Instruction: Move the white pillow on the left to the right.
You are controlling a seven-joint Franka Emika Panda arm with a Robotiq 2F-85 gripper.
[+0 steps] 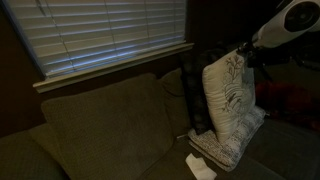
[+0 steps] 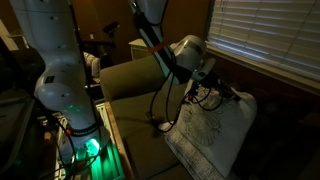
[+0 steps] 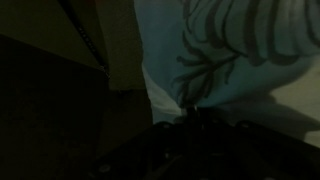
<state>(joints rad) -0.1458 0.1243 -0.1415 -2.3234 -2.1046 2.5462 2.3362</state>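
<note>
The white pillow's lower edge rests on the smaller whitish pillow [image 1: 222, 152], with a dark cushion behind, so the robot's gripper will release the white pillow.
The white pillow [image 1: 230, 98], cream with a dark branch motif, stands upright on a patterned pillow on the couch seat, held by its top edge. It also shows in an exterior view [image 2: 215, 128] and fills the top of the wrist view [image 3: 225, 45]. My gripper [image 1: 243, 50] is shut on the pillow's upper corner; in an exterior view [image 2: 228, 95] it sits at the pillow's top edge. In the wrist view the fingers [image 3: 192, 112] pinch the fabric, and the rest is dark.
An olive couch [image 1: 105, 125] with a back cushion lies below a window with blinds [image 1: 100, 35]. The patterned pillow [image 1: 222, 148] and a white paper [image 1: 200, 166] lie on the seat. Cables [image 2: 165, 110] hang from the arm.
</note>
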